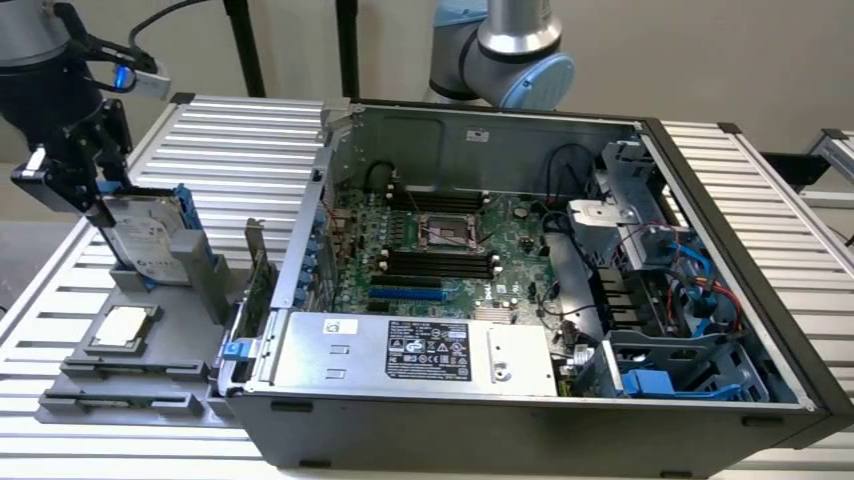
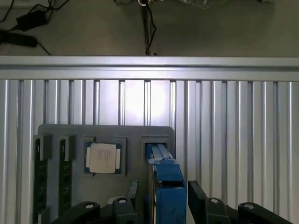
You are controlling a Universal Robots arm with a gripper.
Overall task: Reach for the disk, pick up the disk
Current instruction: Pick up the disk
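Observation:
My fingers reach down both sides of the blue bar of the disk [image 1: 144, 238], so my gripper should close now. Closing now would hold it.
The disk [image 1: 144, 238] stands on edge in a slot of the grey holder [image 1: 200, 270], at the exterior view's left. It is silver-grey with a white label and blue rails. In the wrist view the disk [image 2: 167, 184] shows edge-on, blue rail uppermost, still seated in the holder [image 2: 135, 135]. My gripper [image 1: 96, 195] hangs over the disk's top corner. Its black fingers [image 2: 132, 192] flank the disk on both sides, a narrow gap showing on one side. The gripper [image 2: 163, 198] is open around the disk.
A small square silver chip [image 2: 103, 157] lies in the grey tray beside the disk slot, with memory sticks [image 2: 41, 179] in slots further along. The open computer case [image 1: 534, 270] stands close at the exterior view's right. A ribbed aluminium table [image 1: 247, 140] carries everything.

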